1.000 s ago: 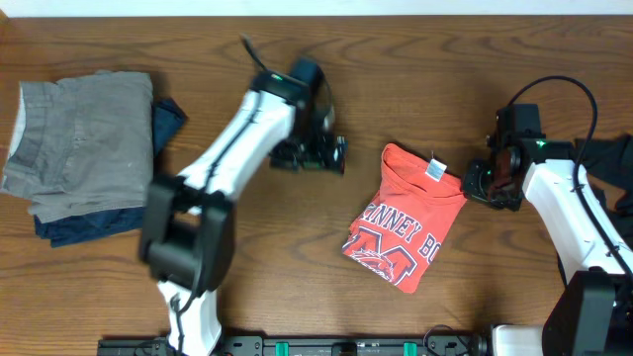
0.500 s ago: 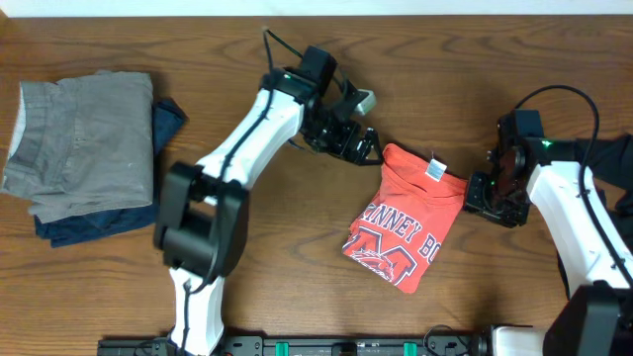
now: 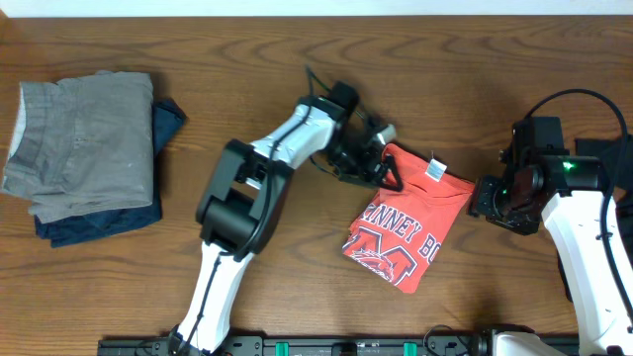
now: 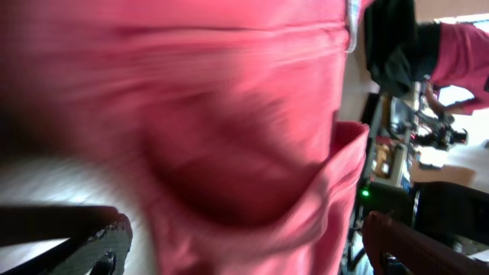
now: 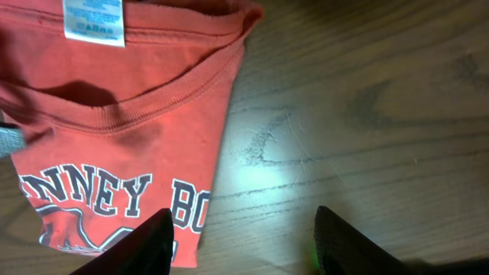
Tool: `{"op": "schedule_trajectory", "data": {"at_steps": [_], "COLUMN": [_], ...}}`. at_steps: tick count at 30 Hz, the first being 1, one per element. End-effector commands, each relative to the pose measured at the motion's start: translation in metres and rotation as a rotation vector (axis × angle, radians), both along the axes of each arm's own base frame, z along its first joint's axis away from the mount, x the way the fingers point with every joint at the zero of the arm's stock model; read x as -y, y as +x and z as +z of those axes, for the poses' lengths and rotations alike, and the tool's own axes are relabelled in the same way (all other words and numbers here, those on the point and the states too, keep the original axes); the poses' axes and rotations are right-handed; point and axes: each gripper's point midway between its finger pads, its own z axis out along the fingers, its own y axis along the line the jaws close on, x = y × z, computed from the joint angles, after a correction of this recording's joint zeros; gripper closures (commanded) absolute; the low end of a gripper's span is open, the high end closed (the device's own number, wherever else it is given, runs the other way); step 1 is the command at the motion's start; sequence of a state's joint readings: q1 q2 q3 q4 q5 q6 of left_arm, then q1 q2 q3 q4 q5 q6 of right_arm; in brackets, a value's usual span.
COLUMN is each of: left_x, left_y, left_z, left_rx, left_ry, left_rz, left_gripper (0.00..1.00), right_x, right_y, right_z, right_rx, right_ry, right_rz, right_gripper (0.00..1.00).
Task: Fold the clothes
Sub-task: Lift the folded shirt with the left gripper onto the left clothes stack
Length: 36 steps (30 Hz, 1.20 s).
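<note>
I will next grab the folded T-shirt by its collar-end corner (image 3: 393, 164) (image 4: 237, 218) with my left gripper, which leaves the lettered body free to lay on the stack.
The coral-red T-shirt (image 3: 406, 229) lies folded on the table right of centre, with white lettering up and its neck label at the top. My left gripper (image 3: 383, 166) is at the shirt's top-left corner, by the collar. In the left wrist view (image 4: 244, 248) it is open, and blurred red cloth (image 4: 229, 130) fills the space between the fingers. My right gripper (image 3: 487, 200) is open and empty just right of the shirt. In the right wrist view (image 5: 244, 244) one finger (image 5: 141, 248) overlaps the shirt's edge (image 5: 153, 145). A black garment (image 3: 605, 156) shows partly at the far right.
A stack of folded clothes sits at the far left, a grey garment (image 3: 84, 138) on top of a navy one (image 3: 99, 220). Bare wooden table (image 3: 297, 287) lies between the stack and the shirt. The right arm's cable (image 3: 569, 99) loops above it.
My left gripper has swung right across the table and reached the shirt's top-left corner. My right gripper has shifted slightly right and up. The shirt has not moved.
</note>
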<state>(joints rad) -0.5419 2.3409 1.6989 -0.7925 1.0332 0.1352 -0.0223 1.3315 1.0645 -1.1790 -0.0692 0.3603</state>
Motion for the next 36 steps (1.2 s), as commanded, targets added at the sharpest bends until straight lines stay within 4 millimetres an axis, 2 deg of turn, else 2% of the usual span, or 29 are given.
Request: {"op": "schedule_trajectory", "data": {"at_steps": [1,3,4,5,8,9,10,13,14,16,18,21,26,30,31,34,36], "left_x": [0.006,0.015,0.020,0.023,0.028,0.027,0.025,0.017,0.012,0.002,-0.015,-0.051,-0.134,-0.221,-0.237,-0.303,-0.339], "left_y": [-0.029,-0.039,-0.042,-0.043,-0.036,-0.031,-0.024,0.003,0.015,0.033,0.053,0.083,0.131,0.164,0.168,0.182,0.186], "left_z": [-0.045,-0.046,-0.045,-0.044,-0.042,-0.041,-0.039,-0.029,-0.023,-0.010,0.005,0.030,0.091,0.155,0.164,0.194,0.206], "left_rx": [-0.064,-0.057,-0.046,-0.035,-0.005,-0.003,-0.007,-0.016,-0.007,0.015,0.059,0.164,0.382,0.560,0.587,0.677,0.704], "left_ry": [0.095,0.093,0.086,0.079,0.060,0.062,0.063,0.064,0.057,0.047,0.059,0.125,0.267,0.338,0.352,0.403,0.416], "left_rz": [-0.055,-0.085,-0.098,-0.104,-0.099,-0.084,-0.061,0.023,0.051,0.088,0.138,0.228,0.428,0.646,0.686,0.841,0.921], "left_gripper": [0.02,0.01,0.04,0.12,0.56,0.68,0.73,0.81,0.88,0.93,0.94,0.94,0.94,0.94,0.94,0.94,0.94], "right_x": [0.009,0.009,0.009,0.009,0.009,0.009,0.009,0.012,0.013,0.014,0.016,0.017,0.022,0.028,0.028,0.031,0.032], "right_y": [0.003,0.004,0.004,0.004,0.004,0.003,0.003,0.002,0.002,0.002,0.002,0.002,0.002,0.001,0.000,0.000,0.000], "right_z": [0.007,0.007,0.007,0.007,0.007,0.007,0.007,0.007,0.007,0.007,0.007,0.007,0.007,0.006,0.006,0.006,0.006], "right_rx": [0.025,0.027,0.027,0.028,0.027,0.026,0.025,0.019,0.018,0.018,0.018,0.018,0.018,0.015,0.014,0.013,0.013], "right_ry": [-0.021,-0.022,-0.022,-0.022,-0.022,-0.022,-0.023,-0.042,-0.048,-0.053,-0.064,-0.070,-0.070,-0.070,-0.070,-0.070,-0.070], "right_rz": [-0.021,-0.021,-0.021,-0.021,-0.021,-0.021,-0.021,-0.024,-0.025,-0.025,-0.027,-0.029,-0.049,-0.072,-0.075,-0.086,-0.089], "right_gripper": [0.43,0.43,0.43,0.43,0.43,0.43,0.43,0.43,0.44,0.43,0.44,0.44,0.44,0.44,0.44,0.44,0.45]}}
